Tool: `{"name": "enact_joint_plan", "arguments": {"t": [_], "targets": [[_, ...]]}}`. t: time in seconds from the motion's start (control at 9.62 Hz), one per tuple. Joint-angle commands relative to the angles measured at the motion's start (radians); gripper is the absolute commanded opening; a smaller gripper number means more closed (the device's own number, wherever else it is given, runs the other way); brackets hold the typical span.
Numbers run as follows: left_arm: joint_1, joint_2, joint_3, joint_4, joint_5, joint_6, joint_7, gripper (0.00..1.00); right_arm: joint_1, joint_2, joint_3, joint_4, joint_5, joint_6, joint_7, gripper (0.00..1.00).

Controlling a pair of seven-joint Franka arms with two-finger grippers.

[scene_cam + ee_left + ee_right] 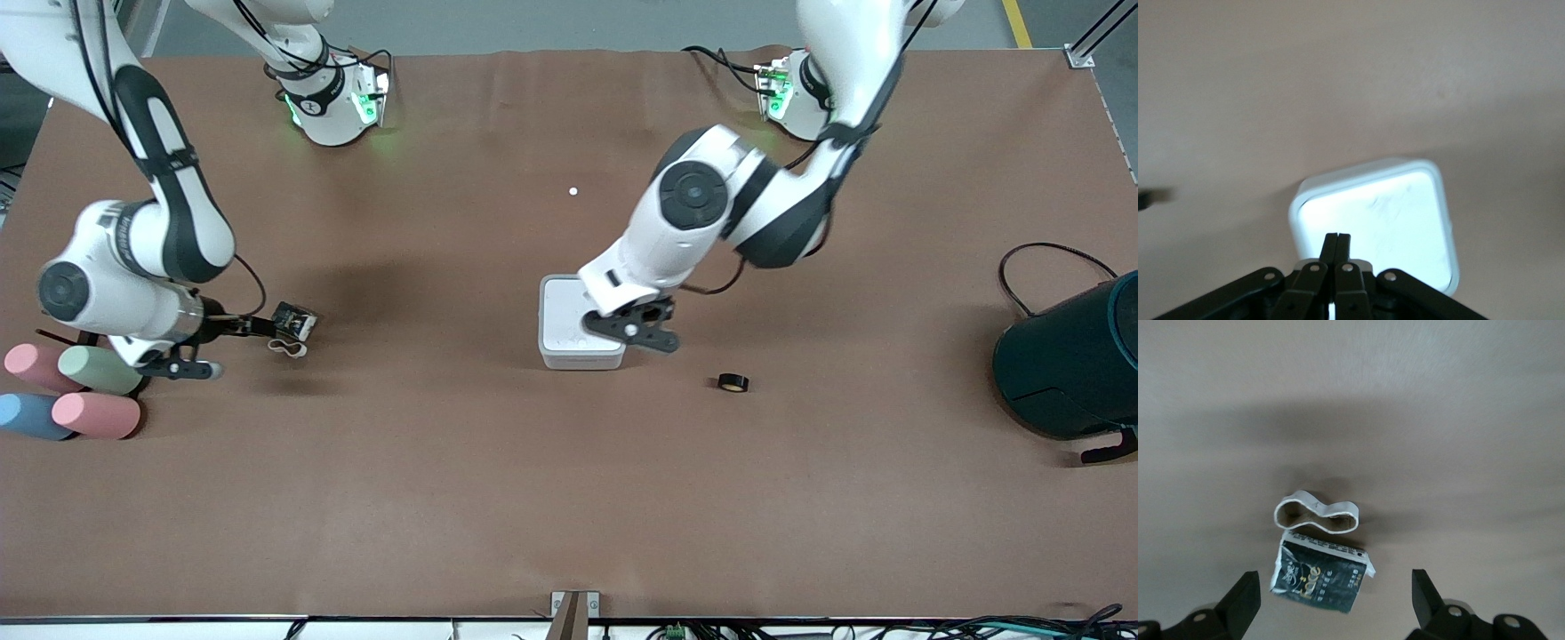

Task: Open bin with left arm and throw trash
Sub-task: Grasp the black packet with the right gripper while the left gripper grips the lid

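Observation:
I need to grab the crumpled wrapper by its black printed body [1318, 577] with my right gripper next, to throw the trash into the bin.
The bin [569, 342], a small light-grey box with its flat white lid down, stands mid-table. It also shows in the left wrist view [1385, 213]. My left gripper [594, 322] is shut and empty, its tips [1337, 239] at the lid's edge toward the left arm's end. My right gripper [240, 347] is open over the table near the right arm's end. The crumpled black wrapper [295, 320] [1321, 577] lies below, between its fingers [1245, 593]. The thin white loop [289, 348] [1317, 512] lies beside the wrapper. The black tape ring [733, 382] lies beside the bin, nearer the front camera.
A big dark-teal round container [1067, 364] with a black cable stands at the left arm's end. Several pastel cups [76, 396] lie on a black rack at the right arm's end. A tiny white dot [573, 191] lies farther from the camera than the bin.

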Motion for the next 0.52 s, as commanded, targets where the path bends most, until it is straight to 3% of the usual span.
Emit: {"name": "enact_joint_plan", "arguments": {"t": [0.0, 0.42], "targets": [[-0.035, 0.081, 0.010, 0.042, 0.030, 0.066, -0.075, 0.00, -0.001, 0.018, 0.005, -0.003, 0.037, -0.007, 0.039, 1.00], [-0.033, 0.185, 0.006, 0.034, 0.077, 0.093, -0.207, 0.00, 0.017, 0.018, 0.004, -0.053, 0.048, 0.004, 0.145, 1.00]]}}
